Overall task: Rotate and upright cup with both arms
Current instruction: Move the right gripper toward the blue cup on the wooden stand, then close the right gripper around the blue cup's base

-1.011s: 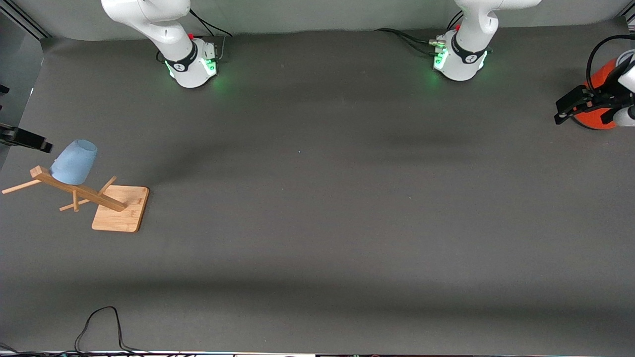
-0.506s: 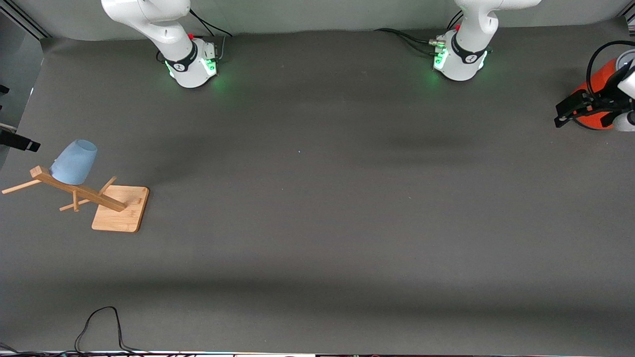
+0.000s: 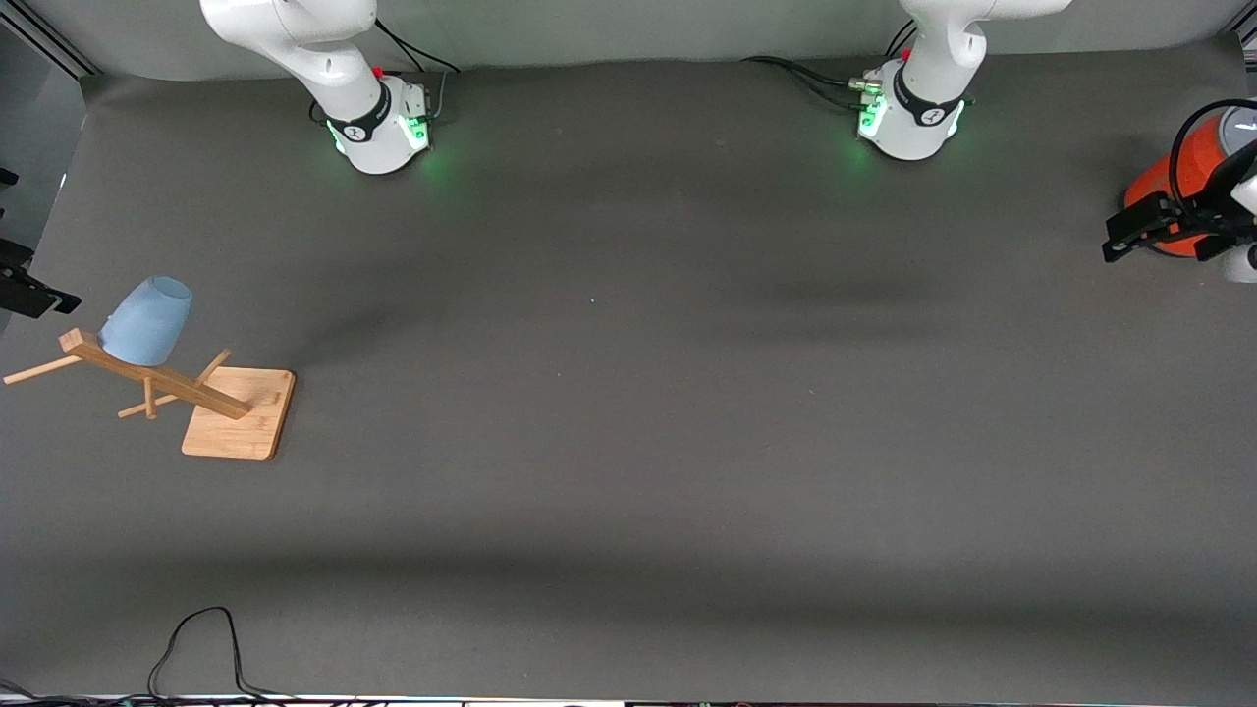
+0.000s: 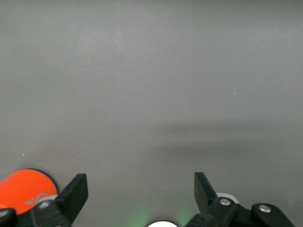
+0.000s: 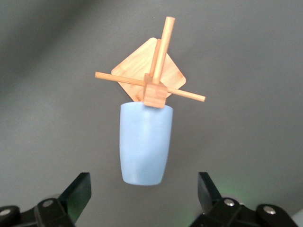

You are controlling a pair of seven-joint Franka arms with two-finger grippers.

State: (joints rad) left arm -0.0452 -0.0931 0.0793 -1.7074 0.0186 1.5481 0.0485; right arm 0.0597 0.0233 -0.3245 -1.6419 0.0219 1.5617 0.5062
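Note:
The pale-blue cup needs to be rotated upright, so next my right gripper will grab it around its body near the closed bottom. That leaves its rim free.
The pale-blue cup hangs mouth-down and tilted on a peg of a wooden rack at the right arm's end of the table. In the right wrist view the cup points its closed bottom at my right gripper, which is open and empty, a short way off it. In the front view the right gripper is at the table's edge beside the cup. My left gripper is open and empty at the left arm's end, beside the orange cylinder. It also shows in the left wrist view.
The rack has a square wooden base and thin cross pegs. The orange cylinder stands close by one left finger. A black cable lies at the table's near edge. Bare grey mat spans the middle.
My right gripper has drawn back from the cup toward the table's edge. My left gripper has shifted slightly, uncovering more of the orange cylinder. The cup and rack have not moved.

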